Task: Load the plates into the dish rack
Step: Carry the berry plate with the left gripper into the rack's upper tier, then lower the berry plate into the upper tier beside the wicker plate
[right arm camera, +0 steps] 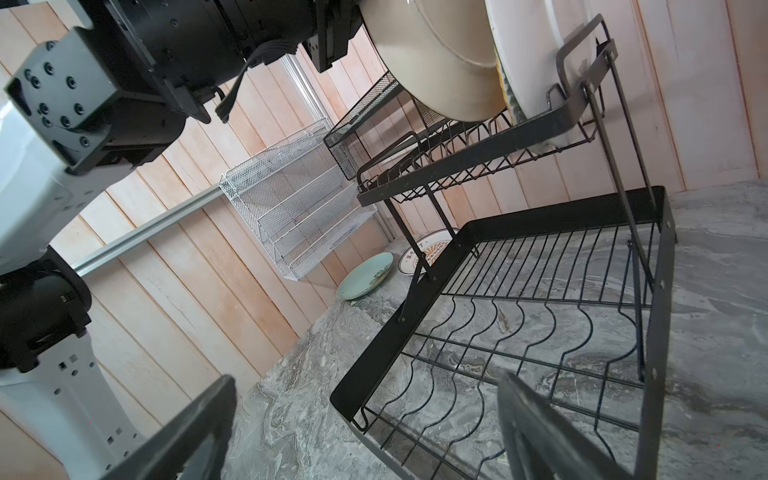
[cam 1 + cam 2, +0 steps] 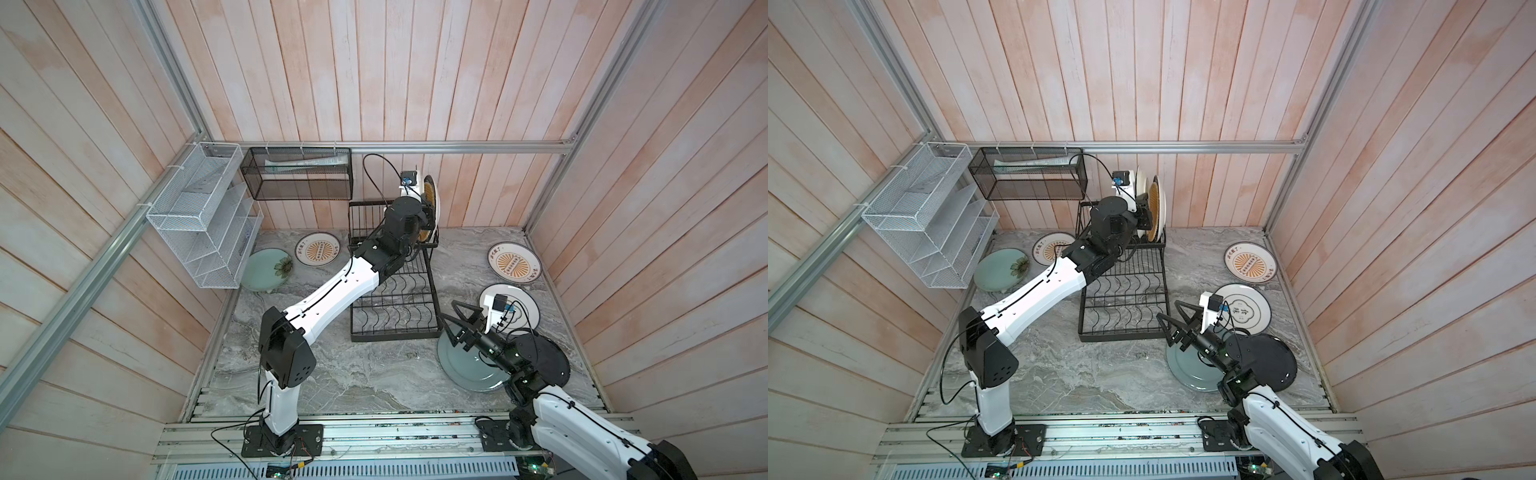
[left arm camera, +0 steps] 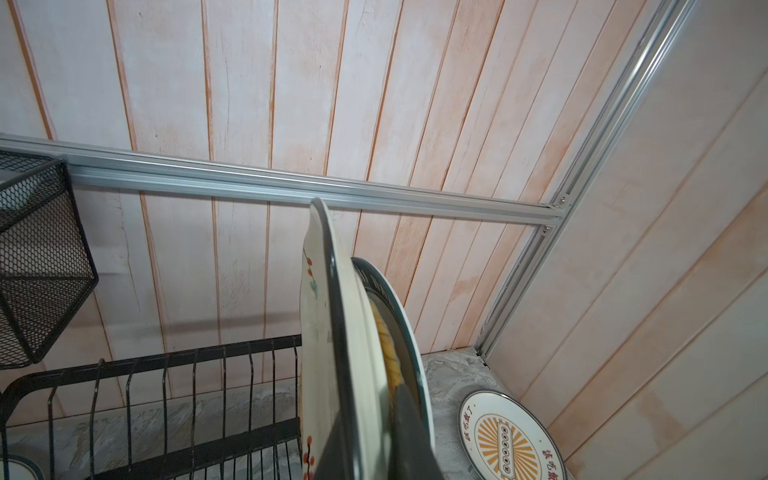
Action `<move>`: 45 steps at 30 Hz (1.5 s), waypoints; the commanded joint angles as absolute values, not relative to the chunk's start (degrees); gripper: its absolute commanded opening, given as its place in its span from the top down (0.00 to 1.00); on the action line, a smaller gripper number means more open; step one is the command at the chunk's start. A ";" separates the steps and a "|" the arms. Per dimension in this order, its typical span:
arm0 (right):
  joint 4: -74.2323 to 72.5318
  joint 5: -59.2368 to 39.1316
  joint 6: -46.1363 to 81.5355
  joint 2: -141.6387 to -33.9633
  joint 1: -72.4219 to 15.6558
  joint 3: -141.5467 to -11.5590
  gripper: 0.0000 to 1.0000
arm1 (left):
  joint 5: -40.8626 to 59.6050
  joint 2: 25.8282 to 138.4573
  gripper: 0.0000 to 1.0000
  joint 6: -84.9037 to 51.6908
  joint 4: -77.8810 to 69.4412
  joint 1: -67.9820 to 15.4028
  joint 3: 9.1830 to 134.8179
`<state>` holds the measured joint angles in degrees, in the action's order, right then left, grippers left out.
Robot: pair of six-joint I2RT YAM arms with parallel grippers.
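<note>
My left gripper still holds the plate, and the cream floral plate's top edge [image 3: 320, 211] is a little above the racked yellow plate [image 3: 389, 340], so I will lower it before releasing.
My left gripper [image 3: 372, 411] is shut on the cream floral plate [image 3: 316, 332], holding it on edge over the upper tier of the dish rack [image 2: 395, 307]. Close beside it the yellow woven-look plate [image 3: 384, 332] stands in the slots. In a top view both plates, cream [image 2: 1140, 178] and yellow [image 2: 1155, 205], show at the rack's back right. My right gripper [image 2: 451, 313] is open with nothing in it, at the rack's front right corner [image 1: 349, 399], above the grey-blue plate [image 2: 461, 370].
On the marble lie a black plate [image 2: 548, 357], a white black-ringed plate [image 2: 523, 307], two sunburst plates [image 2: 318, 249] [image 2: 515, 262] and a pale green plate [image 2: 266, 270]. A black mesh basket [image 2: 297, 174] and a white mesh organizer [image 2: 199, 216] hang on the walls.
</note>
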<state>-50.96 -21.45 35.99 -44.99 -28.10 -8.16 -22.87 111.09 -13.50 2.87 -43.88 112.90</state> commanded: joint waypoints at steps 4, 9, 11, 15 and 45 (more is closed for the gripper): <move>-51.94 -21.01 36.39 -44.70 -28.65 -8.57 0.02 | -25.47 111.92 1.00 -14.23 -2.05 -43.42 116.98; -51.89 -20.97 36.45 -44.91 -28.72 -8.70 0.02 | -26.23 113.24 1.00 -15.69 -1.07 -43.07 117.62; -51.77 -21.01 36.47 -45.02 -28.77 -8.79 0.02 | -26.96 113.73 1.00 -15.87 -0.80 -43.07 117.77; -51.69 -21.00 36.47 -45.18 -28.83 -8.87 0.02 | -28.47 114.98 1.00 -15.99 -0.04 -43.06 118.52; -50.80 -20.39 36.92 -46.03 -28.92 -9.32 0.02 | -31.29 122.96 0.83 -14.46 7.91 -43.07 127.66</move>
<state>-50.85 -21.21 36.42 -45.84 -28.47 -8.19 -30.11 122.72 -16.32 10.72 -43.40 125.14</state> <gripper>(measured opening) 0.978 0.155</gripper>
